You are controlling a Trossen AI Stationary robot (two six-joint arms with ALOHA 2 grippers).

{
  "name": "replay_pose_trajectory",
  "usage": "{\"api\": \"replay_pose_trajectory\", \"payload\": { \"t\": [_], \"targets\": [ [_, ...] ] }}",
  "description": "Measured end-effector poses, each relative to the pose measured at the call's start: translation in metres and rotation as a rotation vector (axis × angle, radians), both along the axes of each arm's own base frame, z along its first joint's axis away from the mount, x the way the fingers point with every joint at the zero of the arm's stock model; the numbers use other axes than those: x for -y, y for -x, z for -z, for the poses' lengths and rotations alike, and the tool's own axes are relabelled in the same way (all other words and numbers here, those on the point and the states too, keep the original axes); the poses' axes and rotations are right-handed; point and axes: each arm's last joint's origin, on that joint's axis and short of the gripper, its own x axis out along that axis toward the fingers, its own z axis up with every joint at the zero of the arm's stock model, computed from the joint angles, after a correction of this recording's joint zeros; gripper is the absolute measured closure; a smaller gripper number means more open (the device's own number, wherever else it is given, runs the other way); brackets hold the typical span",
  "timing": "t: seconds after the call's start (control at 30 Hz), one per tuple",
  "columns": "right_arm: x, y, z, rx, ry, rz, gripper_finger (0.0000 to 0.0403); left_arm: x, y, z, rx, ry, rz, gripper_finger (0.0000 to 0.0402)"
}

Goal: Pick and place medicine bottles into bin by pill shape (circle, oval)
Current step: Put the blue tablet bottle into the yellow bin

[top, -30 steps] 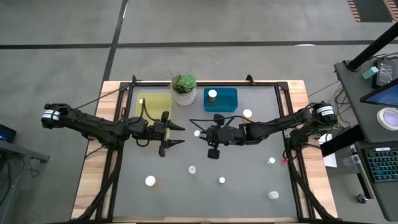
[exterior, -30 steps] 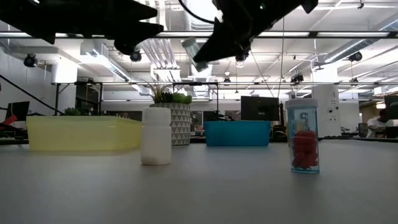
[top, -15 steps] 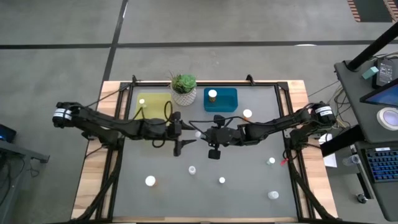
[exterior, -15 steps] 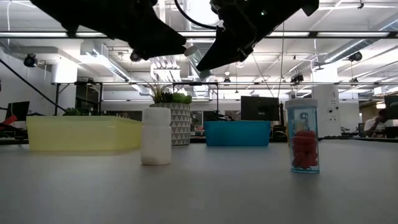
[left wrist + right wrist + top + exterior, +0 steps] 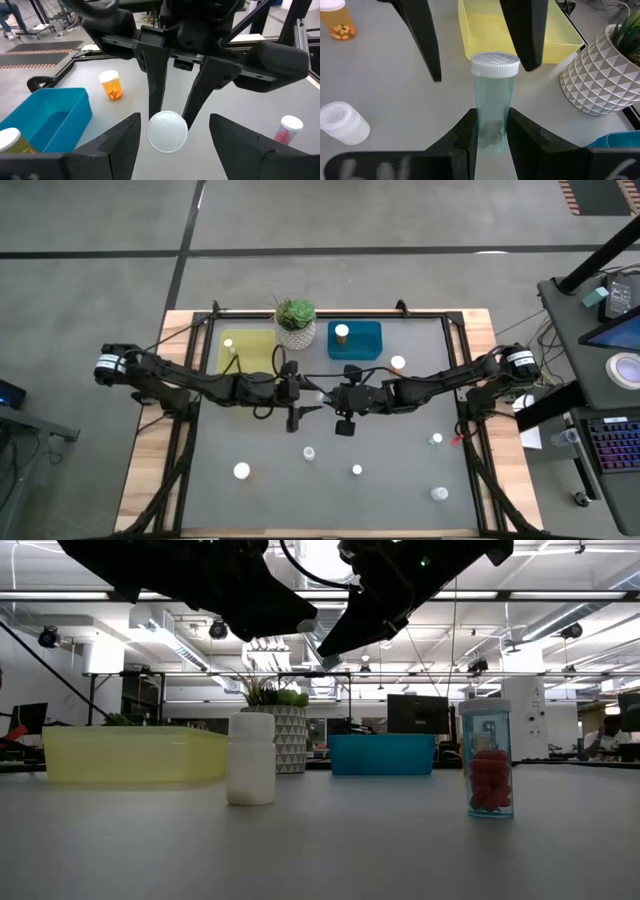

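My left gripper should next grab the pale blue-green medicine bottle's white-end with the cap to sort it into the yellow bin.
A pale blue-green clear medicine bottle with a white cap hangs above the table's middle, and my right gripper is shut on it. My left gripper is open. Its fingers stand on either side of the bottle's cap end without touching it. In the high view the two grippers meet tip to tip, left against right. Several more medicine bottles stand on the table on their bases, among them a white one and a clear one with red pills. My right gripper pinches the bottle's lower body near its base between its two fingers. The fingers come from the table's right, slanting slightly down, and lie across the bottle. The bottle is lifted clear of the table, its capped end pointing toward my left gripper.
A yellow bin stands at the back left. A blue bin with a bottle in it stands at the back middle. Between them is a potted plant. Loose bottles dot the near half; an orange one stands behind my right arm.
My left gripper has moved toward the table's right edge, up to the bottle held by my right gripper. Its open fingers now stand around the cap end. My right gripper and the bottle have kept still.
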Motion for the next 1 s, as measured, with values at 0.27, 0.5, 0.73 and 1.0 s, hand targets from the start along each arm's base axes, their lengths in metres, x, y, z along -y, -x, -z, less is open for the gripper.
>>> {"api": "replay_pose_trajectory", "payload": {
  "t": [0.27, 0.5, 0.73, 1.0],
  "targets": [
    [0.0, 0.0, -0.0001, 0.0, 0.0, 0.0, 0.0323, 0.0002, -0.0028, 0.0006, 0.0, -0.002, 0.001, 0.0195],
    [0.0, 0.0, -0.0001, 0.0, 0.0, -0.001, 0.0323, 0.0002, -0.0024, 0.0006, -0.005, -0.004, 0.001, 0.0251],
    [-0.0001, -0.0001, -0.0002, 0.001, -0.004, -0.001, 0.0323, 0.0002, -0.0024, 0.0006, -0.005, -0.005, 0.0, 0.0299],
    [0.0, -0.0007, -0.0012, 0.013, 0.004, 0.007, 0.032, 0.0001, -0.0022, 0.0002, -0.004, -0.006, -0.001, 0.0306]
  ]
}}
